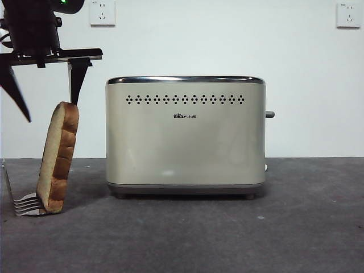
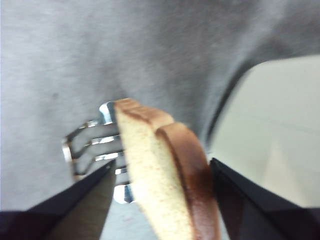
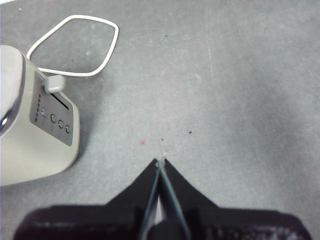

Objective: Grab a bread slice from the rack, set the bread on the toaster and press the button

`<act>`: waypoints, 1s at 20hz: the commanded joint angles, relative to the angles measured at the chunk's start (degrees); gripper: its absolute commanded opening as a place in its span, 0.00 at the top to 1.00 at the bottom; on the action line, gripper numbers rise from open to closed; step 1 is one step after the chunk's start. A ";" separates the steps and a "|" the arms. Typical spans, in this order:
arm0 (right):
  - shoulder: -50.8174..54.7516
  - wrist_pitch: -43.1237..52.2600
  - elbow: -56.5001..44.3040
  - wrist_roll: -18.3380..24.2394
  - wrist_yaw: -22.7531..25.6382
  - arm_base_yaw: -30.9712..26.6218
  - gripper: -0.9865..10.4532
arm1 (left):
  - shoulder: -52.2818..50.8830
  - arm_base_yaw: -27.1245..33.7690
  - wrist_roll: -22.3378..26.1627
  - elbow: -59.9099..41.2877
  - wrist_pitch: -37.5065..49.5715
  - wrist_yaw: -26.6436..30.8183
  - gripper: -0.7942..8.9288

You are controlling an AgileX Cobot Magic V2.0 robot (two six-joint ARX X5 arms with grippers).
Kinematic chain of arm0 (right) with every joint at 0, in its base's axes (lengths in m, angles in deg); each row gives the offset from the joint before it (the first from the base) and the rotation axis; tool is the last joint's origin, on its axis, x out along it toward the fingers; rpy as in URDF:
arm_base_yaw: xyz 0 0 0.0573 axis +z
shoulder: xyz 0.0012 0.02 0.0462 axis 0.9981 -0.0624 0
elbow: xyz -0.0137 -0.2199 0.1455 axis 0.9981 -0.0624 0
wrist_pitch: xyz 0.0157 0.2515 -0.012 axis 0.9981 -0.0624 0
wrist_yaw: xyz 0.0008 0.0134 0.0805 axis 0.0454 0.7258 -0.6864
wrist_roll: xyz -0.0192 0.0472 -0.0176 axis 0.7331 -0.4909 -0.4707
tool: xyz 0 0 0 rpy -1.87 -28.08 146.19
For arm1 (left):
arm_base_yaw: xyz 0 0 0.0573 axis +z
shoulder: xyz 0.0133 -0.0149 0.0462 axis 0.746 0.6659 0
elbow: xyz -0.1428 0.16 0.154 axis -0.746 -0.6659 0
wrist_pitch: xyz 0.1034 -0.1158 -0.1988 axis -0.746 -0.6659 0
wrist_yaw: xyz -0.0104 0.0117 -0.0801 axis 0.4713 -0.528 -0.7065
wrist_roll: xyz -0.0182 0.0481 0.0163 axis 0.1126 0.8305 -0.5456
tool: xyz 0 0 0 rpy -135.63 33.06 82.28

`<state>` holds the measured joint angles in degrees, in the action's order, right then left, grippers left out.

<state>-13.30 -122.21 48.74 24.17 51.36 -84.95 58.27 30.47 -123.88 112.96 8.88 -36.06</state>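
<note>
The slice of bread (image 1: pixel 57 159) is held around its bottom by the rack's wires. My left gripper should grab it by its exposed top (image 1: pixel 67 110) next.
The slice of bread (image 1: pixel 57 159) stands tilted in the small wire rack (image 1: pixel 25 203) at the far left, beside the cream toaster (image 1: pixel 185 136). My left gripper (image 1: pixel 50 112) hangs just above the slice, jaws open, one on each side of its top. In the left wrist view the bread (image 2: pixel 160 170) sits between the open jaws of the left gripper (image 2: pixel 162 165), with the rack (image 2: pixel 92 150) behind it and the toaster (image 2: pixel 270 130) alongside. The button (image 1: pixel 269 114) sticks out of the toaster's right end. My right gripper (image 3: pixel 161 162) is shut and empty, beside the toaster (image 3: pixel 30 135) and its button (image 3: pixel 54 84).
A white cable loop (image 3: pixel 75 45) lies on the grey table behind the toaster's button end. Two wall sockets (image 1: pixel 102 12) are on the white wall behind. Bare grey table surface (image 1: pixel 227 239) lies in front of the toaster.
</note>
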 commanded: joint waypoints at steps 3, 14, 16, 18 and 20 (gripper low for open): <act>-0.02 0.35 0.04 -0.44 0.26 0.00 0.91 | 0.66 -1.01 0.55 -0.17 -0.52 1.25 0.27; -0.02 -0.79 0.04 -0.39 0.24 0.00 0.91 | 0.76 0.44 0.48 -0.20 -5.46 1.01 0.29; -0.02 -1.11 0.04 -0.37 0.26 0.00 0.91 | 0.79 1.03 0.48 -0.20 -6.08 0.92 0.44; -0.02 -1.51 0.04 -0.37 0.24 0.00 0.91 | 0.76 1.38 0.50 -0.20 -6.05 0.52 0.51; -0.02 -1.49 0.04 -0.39 0.24 0.02 0.91 | 0.76 1.38 1.01 -0.20 -6.14 0.15 0.55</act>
<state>-13.30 -123.74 48.74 24.17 51.36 -84.95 58.33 31.71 -123.42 112.96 3.15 -35.89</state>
